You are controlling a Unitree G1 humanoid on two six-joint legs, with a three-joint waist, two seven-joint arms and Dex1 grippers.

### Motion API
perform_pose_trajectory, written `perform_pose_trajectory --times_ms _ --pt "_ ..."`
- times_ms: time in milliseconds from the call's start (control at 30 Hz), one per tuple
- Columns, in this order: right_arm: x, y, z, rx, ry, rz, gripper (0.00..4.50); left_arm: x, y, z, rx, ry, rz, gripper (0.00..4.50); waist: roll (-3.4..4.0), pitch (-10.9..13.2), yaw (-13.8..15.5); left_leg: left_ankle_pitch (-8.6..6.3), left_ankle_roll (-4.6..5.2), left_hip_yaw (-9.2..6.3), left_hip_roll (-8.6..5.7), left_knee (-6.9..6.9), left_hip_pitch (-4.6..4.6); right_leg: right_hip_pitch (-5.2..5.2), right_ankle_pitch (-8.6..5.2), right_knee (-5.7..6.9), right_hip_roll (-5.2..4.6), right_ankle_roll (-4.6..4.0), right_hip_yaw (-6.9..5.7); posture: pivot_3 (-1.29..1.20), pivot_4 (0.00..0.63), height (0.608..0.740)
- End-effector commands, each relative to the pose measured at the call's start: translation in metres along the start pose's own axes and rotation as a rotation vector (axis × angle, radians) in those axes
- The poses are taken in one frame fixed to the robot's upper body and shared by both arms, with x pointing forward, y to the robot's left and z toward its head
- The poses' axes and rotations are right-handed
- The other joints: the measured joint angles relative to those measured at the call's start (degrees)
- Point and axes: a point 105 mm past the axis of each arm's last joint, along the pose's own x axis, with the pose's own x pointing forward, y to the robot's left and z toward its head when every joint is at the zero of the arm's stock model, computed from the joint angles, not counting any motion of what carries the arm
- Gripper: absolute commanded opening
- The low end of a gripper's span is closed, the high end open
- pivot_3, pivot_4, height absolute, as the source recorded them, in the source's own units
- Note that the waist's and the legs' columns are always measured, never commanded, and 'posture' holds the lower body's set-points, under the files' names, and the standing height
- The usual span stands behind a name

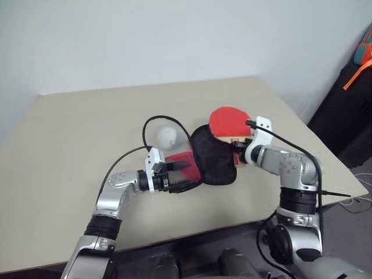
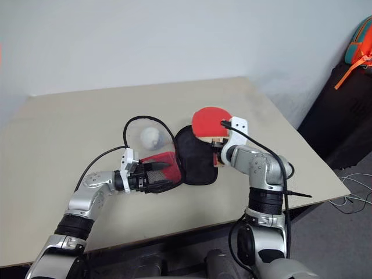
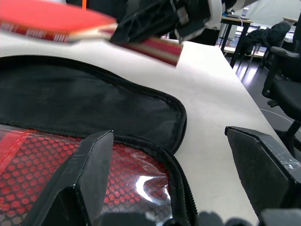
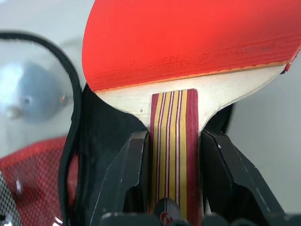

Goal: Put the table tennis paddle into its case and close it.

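My right gripper should move the paddle about 6 cm across, over the case's black flap, and lower it about 4 cm onto the flap next, before releasing it, since the paddle's red side is still above the far edge of the flap.
The case lies open on the table, its black lining flap on the right and its red mesh half on the left. My left gripper rests low at the red half, open, its fingers wide apart either side of the case's zip edge. My right gripper is shut on the striped wooden handle of the table tennis paddle. It holds the paddle's red face just above the far right edge of the black flap.
A small white ball sits in the clear part of the case's left half. The beige table ends close on the right. Beyond that edge stands dark furniture with a bag on it.
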Motion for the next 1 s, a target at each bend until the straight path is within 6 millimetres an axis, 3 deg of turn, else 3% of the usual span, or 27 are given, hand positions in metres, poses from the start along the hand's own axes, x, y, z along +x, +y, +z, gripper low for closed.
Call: perform_pose_trajectory --times_ms 33,367,533,667,800,1000 --pt "0.0 0.007 0.007 -0.013 -0.043 0.001 1.23 0.004 -0.002 0.012 0.045 -0.018 -0.027 4.05 0.01 0.01 -0.1 0.0 0.0 0.0 0.0 -0.01 0.0 -0.02 0.0 0.01 0.0 0.0 0.0 0.0 0.0 0.74" --pt "0.026 0.033 -0.01 0.032 0.014 0.035 1.23 0.005 -0.004 0.011 0.048 -0.01 -0.03 4.05 0.01 0.01 -0.18 0.0 0.0 0.01 0.0 -0.01 0.02 -0.01 0.01 0.02 0.0 0.01 0.0 0.0 0.0 0.74" --pt "0.035 0.026 -0.026 0.018 0.059 -0.007 1.23 0.003 -0.005 0.01 0.042 -0.011 -0.025 4.05 0.01 0.0 -0.47 0.0 0.0 -0.01 0.01 -0.03 0.05 -0.01 0.01 0.03 0.01 0.01 0.0 0.0 0.0 0.74" --pt "0.035 0.027 -0.028 0.018 0.063 -0.007 1.23 0.002 -0.006 0.01 0.039 -0.012 -0.021 4.05 0.01 0.0 -0.56 0.0 0.0 -0.02 0.01 -0.03 0.08 0.03 0.01 0.04 0.01 0.01 0.0 0.0 0.0 0.74" --pt "0.03 0.043 -0.025 0.015 0.053 0.042 1.23 0.001 -0.006 0.009 0.035 -0.007 -0.016 4.05 0.01 0.0 -0.59 0.01 0.0 -0.03 0.01 -0.03 0.08 0.02 0.01 0.04 0.01 0.02 0.0 0.0 0.0 0.74" --pt "0.026 0.052 -0.026 -0.004 0.054 0.062 1.23 0.002 -0.004 0.009 0.036 -0.008 -0.013 4.05 0.02 0.01 -0.59 0.0 0.0 -0.03 0.01 -0.07 0.06 -0.02 0.01 0.03 0.01 0.01 -0.01 0.0 0.0 0.74"
